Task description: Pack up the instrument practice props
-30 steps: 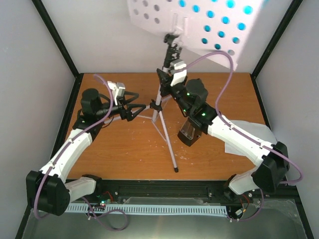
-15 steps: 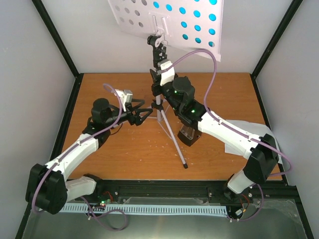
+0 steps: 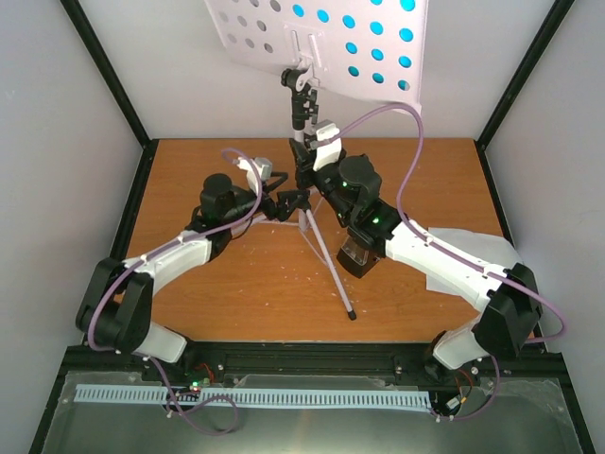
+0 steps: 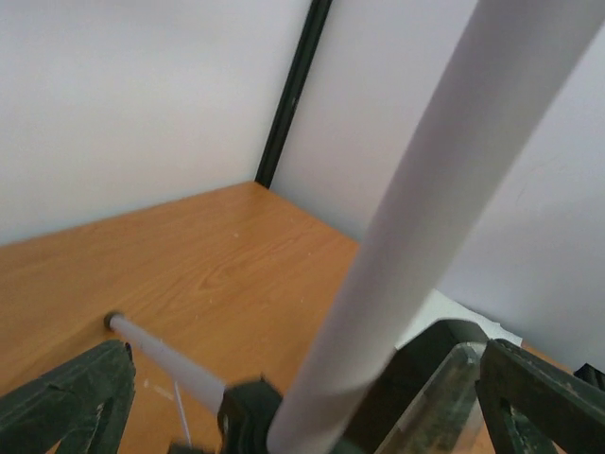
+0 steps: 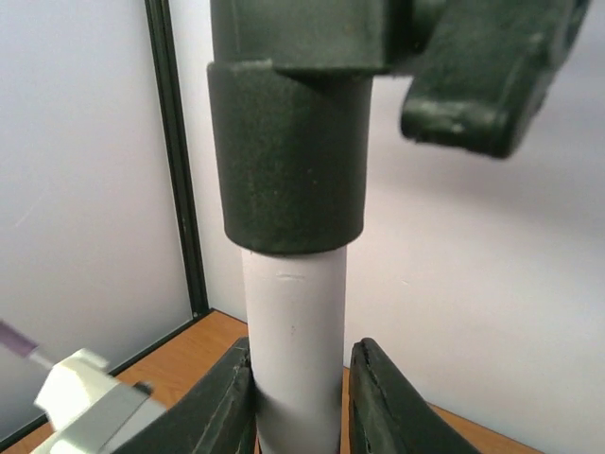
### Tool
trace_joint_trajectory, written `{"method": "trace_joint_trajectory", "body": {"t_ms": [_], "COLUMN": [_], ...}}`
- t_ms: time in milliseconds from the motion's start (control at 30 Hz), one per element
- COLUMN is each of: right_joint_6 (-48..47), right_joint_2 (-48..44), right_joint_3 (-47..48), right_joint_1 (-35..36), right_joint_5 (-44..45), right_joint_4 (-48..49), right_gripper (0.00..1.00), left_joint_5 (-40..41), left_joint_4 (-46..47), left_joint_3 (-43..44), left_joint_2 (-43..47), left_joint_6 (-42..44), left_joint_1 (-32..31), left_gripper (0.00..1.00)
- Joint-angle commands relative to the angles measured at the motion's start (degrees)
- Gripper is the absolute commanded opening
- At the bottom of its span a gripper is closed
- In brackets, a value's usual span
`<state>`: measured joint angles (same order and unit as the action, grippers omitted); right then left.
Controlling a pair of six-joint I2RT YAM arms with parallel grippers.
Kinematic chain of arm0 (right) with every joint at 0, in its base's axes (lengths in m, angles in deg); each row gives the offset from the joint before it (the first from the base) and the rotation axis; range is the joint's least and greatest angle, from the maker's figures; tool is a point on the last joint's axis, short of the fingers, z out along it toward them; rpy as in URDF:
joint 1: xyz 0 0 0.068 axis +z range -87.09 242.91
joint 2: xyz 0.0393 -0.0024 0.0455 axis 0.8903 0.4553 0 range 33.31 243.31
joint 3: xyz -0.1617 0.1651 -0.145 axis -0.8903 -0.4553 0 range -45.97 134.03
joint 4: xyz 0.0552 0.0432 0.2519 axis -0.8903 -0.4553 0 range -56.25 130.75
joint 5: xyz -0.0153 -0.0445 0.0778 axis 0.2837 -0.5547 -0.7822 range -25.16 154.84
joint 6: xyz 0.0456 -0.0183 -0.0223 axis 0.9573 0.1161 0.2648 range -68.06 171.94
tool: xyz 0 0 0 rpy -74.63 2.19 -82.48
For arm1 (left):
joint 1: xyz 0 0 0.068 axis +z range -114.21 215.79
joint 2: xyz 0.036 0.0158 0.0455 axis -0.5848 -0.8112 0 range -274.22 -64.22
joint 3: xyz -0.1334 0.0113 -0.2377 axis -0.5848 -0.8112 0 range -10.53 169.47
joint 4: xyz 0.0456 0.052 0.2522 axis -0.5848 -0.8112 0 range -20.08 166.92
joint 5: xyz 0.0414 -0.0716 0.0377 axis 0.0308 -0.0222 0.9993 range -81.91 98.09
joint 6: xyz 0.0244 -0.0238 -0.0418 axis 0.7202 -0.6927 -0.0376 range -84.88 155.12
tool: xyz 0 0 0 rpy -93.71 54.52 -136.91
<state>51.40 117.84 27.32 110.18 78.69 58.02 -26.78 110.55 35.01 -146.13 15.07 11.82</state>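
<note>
The fingers of my left gripper are wide apart, with gaps beside the pole [image 5: 293, 350]. The music stand would stay behind if I moved that gripper straight back toward my base now.
The silver tripod music stand [image 3: 301, 142] stands mid-table, its perforated grey tray [image 3: 312, 47] high at the back with blue showing through the holes. My right gripper [image 3: 303, 176] is shut on the stand's pole [image 5: 293, 350] just below a black collar [image 5: 288, 142]. My left gripper [image 3: 284, 202] is open, its fingers [image 4: 71, 402] on either side of the pole [image 4: 406, 227] above the black leg hub [image 4: 248, 418]. The black metronome [image 3: 357, 253] with its clear cover lies under my right arm and shows in the left wrist view [image 4: 444, 378]. White sheets [image 3: 473, 248] lie at the right.
One tripod leg [image 3: 331, 270] reaches toward the front, ending at a black foot [image 3: 352, 315]. Another leg [image 4: 161, 355] lies low over the wooden table [image 3: 236, 293]. Grey walls with black frame posts [image 3: 104, 71] close in the table on three sides.
My left gripper has moved right, from beside the stand to around its pole near the hub. The stand swung left and more upright in my right gripper, then held still.
</note>
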Motion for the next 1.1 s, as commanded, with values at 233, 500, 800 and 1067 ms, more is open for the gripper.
{"method": "trace_joint_trajectory", "body": {"t_ms": [233,500,800,1067], "right_joint_6": [0.14,2.85,9.6,18.36], "right_joint_2": [-4.26,-15.13,-25.74,-19.87], "right_joint_3": [-1.83,-9.83,-20.73,-20.72], "right_joint_1": [-0.38,-0.34,-9.15,-20.94], "right_joint_5": [0.39,-1.34,-15.52,-45.08], "right_joint_4": [-0.53,-4.77,-5.51,7.01], "right_gripper": [0.57,0.82,0.89,0.9], "left_joint_5": [-4.85,-7.08,-7.05,-13.85], "left_joint_4": [7.22,8.26,0.93,-5.01], "left_joint_3": [8.83,10.09,9.28,7.74], "left_joint_2": [-8.52,-11.02,-7.85,-0.54], "left_joint_6": [6.56,6.12,13.83,18.09], "left_joint_1": [-0.55,-0.68,0.1,2.61], "left_gripper": [0.81,0.44,0.02,0.0]}}
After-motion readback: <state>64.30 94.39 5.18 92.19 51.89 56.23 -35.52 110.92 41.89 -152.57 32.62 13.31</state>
